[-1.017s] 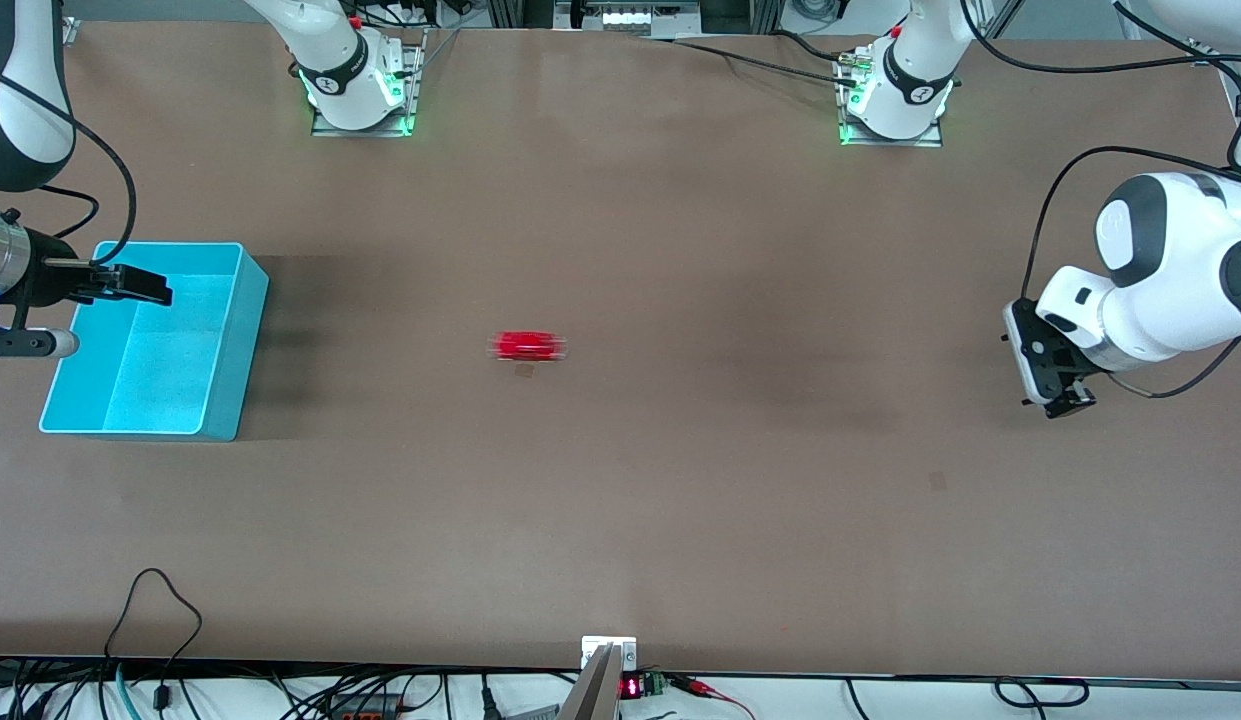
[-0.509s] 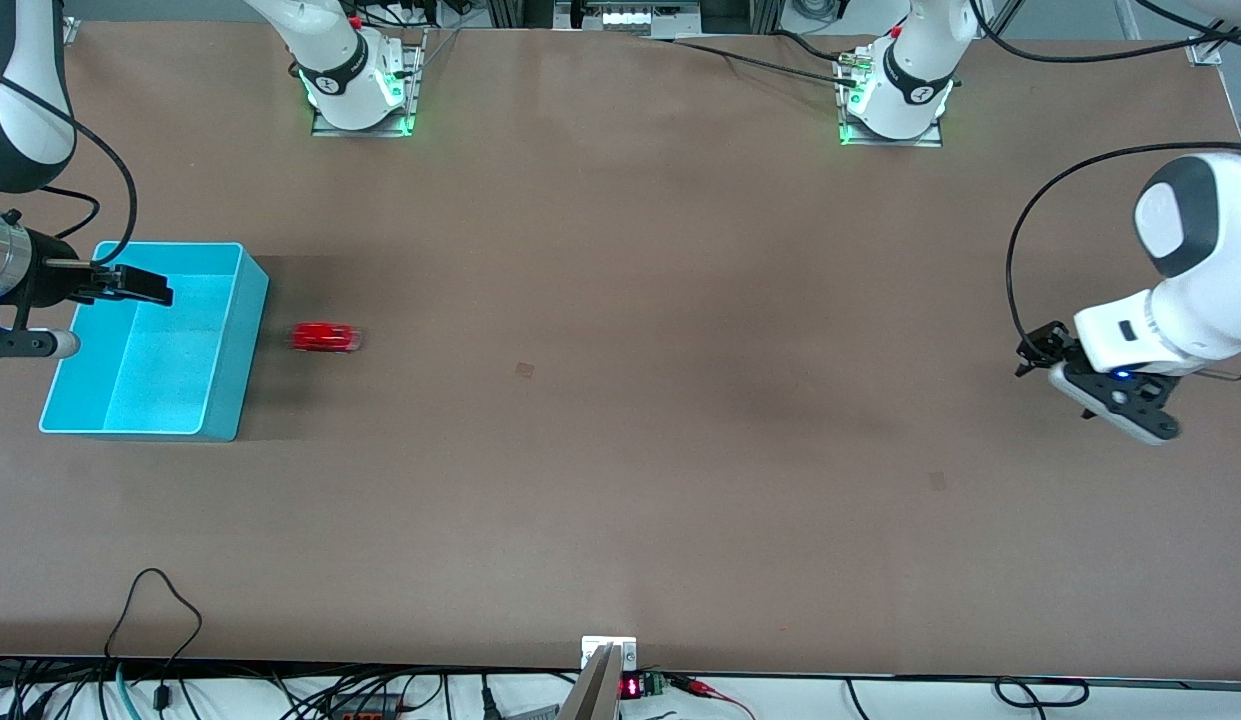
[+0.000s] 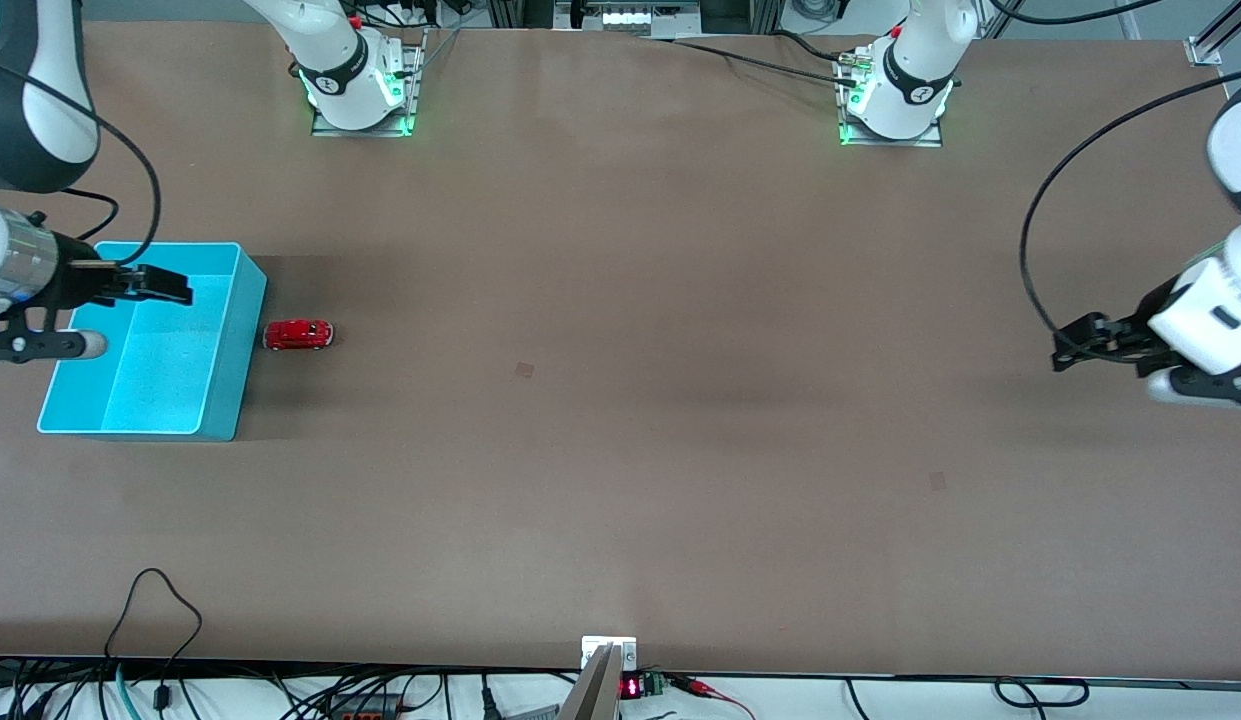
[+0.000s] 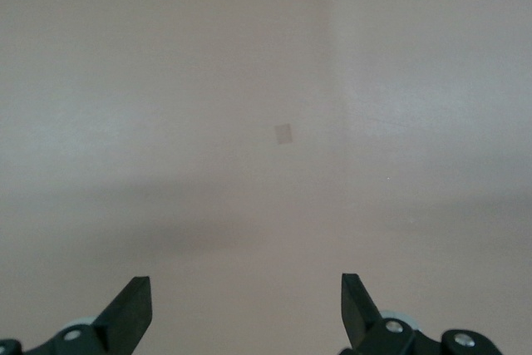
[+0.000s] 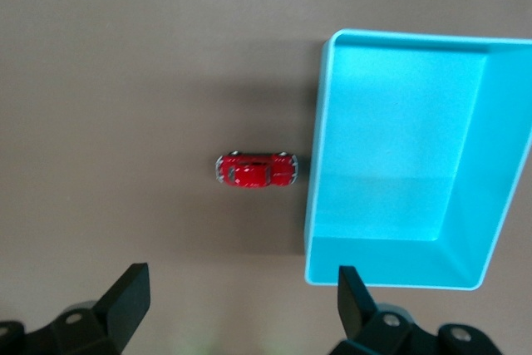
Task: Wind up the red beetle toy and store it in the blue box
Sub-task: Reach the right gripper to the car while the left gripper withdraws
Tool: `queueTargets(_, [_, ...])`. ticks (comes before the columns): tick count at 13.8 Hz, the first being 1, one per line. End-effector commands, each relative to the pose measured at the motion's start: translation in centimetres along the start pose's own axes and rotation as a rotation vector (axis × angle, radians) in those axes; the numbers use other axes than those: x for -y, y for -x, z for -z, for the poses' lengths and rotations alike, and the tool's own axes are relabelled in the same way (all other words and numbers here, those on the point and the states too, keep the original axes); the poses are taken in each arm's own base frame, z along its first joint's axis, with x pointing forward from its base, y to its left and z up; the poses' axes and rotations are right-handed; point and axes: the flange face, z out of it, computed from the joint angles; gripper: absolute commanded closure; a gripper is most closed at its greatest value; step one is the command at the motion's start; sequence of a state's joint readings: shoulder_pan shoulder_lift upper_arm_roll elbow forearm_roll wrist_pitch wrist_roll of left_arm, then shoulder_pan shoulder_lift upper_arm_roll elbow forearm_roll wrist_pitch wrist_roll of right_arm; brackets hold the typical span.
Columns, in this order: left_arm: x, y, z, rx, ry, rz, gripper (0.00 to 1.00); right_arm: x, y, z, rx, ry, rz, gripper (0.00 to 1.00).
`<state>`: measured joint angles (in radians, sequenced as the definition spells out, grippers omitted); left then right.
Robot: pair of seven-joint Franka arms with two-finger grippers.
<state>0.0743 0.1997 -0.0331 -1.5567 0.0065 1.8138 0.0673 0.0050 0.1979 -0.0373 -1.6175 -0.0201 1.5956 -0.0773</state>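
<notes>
I should next grab the red beetle toy (image 3: 298,334) by its long sides with my right gripper, so that I can store it in the blue box.
The red beetle toy (image 3: 298,334) stands on the table with one end against the outer wall of the blue box (image 3: 242,350), on the side toward the left arm's end. The right wrist view shows the toy (image 5: 255,170) beside the box (image 5: 316,147). The box holds nothing. My right gripper (image 3: 175,288) hangs over the box, open and empty (image 5: 241,288). My left gripper (image 3: 1075,345) is up in the air at the left arm's end of the table, open and empty (image 4: 247,301), over bare table.
A small pale square mark (image 3: 523,369) lies mid-table, also in the left wrist view (image 4: 284,134). A second mark (image 3: 938,481) lies toward the left arm's end. The arm bases (image 3: 358,90) (image 3: 895,95) stand along the table's edge farthest from the camera.
The toy has rolled from mid-table toward the right arm's end and stopped against the box. My left gripper has swung outward and turned. My right gripper has shifted slightly over the box.
</notes>
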Motion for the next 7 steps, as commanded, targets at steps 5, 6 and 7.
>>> queueTargets(5, [-1.1,2.9,6.6,-0.024,0.023,0.064,0.00,1.7,3.0,-7.2,-0.012,-0.037,0.214,0.00])
queueTargets(6, [-1.2,3.0,6.7,-0.026,0.024,0.063,0.00,1.7,3.2,-8.6,-0.015,-0.036,0.305,0.00])
queueTargets(7, [-1.2,3.1,6.6,-0.020,0.025,0.076,0.00,1.9,3.3,-9.9,-0.019,-0.034,0.402,0.00])
